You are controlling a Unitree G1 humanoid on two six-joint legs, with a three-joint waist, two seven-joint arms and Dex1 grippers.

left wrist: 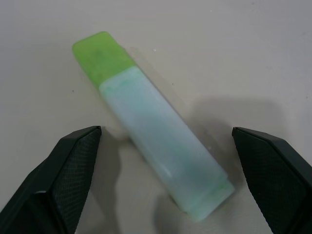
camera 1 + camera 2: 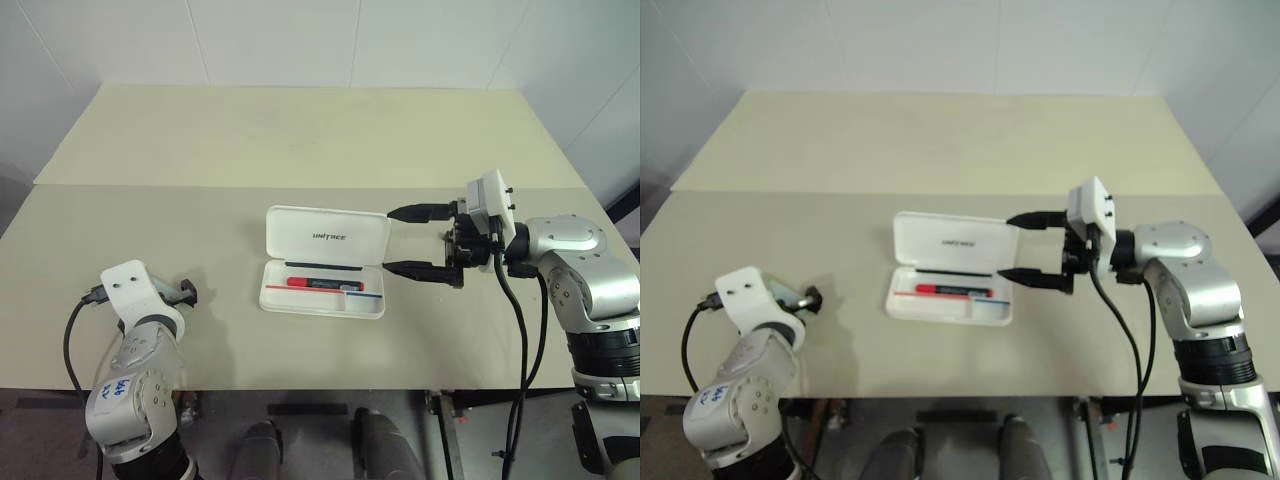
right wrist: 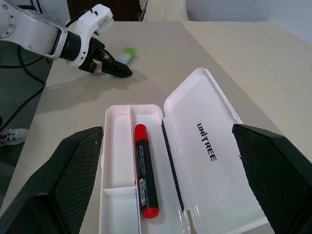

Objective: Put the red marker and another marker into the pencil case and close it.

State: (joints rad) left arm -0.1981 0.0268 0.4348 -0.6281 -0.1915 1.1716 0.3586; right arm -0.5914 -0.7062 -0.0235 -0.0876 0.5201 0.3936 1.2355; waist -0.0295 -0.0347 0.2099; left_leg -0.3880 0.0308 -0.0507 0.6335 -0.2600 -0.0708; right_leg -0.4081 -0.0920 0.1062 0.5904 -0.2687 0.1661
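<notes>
I should close my left gripper now, because my fingers reach down beside the marker's pale body (image 1: 163,139). Closing now would hold the light-green marker.
The white pencil case (image 2: 328,236) lies open at the table's middle, its "UNITREE" lid tipped back. The red marker (image 2: 318,284) lies inside the tray, also seen as the red marker (image 3: 145,168) in the right wrist view. My right gripper (image 2: 400,240) hovers just right of the case, open and holding nothing, pointing at the lid's edge. At the front left, my left gripper (image 1: 165,130) is open and low over the table. The stubby light-green marker (image 1: 156,131) lies flat between its fingers, neither finger touching it. The right wrist view shows that green marker (image 3: 127,54) just beyond the left gripper (image 3: 117,69).
The beige table (image 2: 300,130) has a seam running across behind the case. Its front edge (image 2: 320,388) is close below the tray. A white wall rises behind the table.
</notes>
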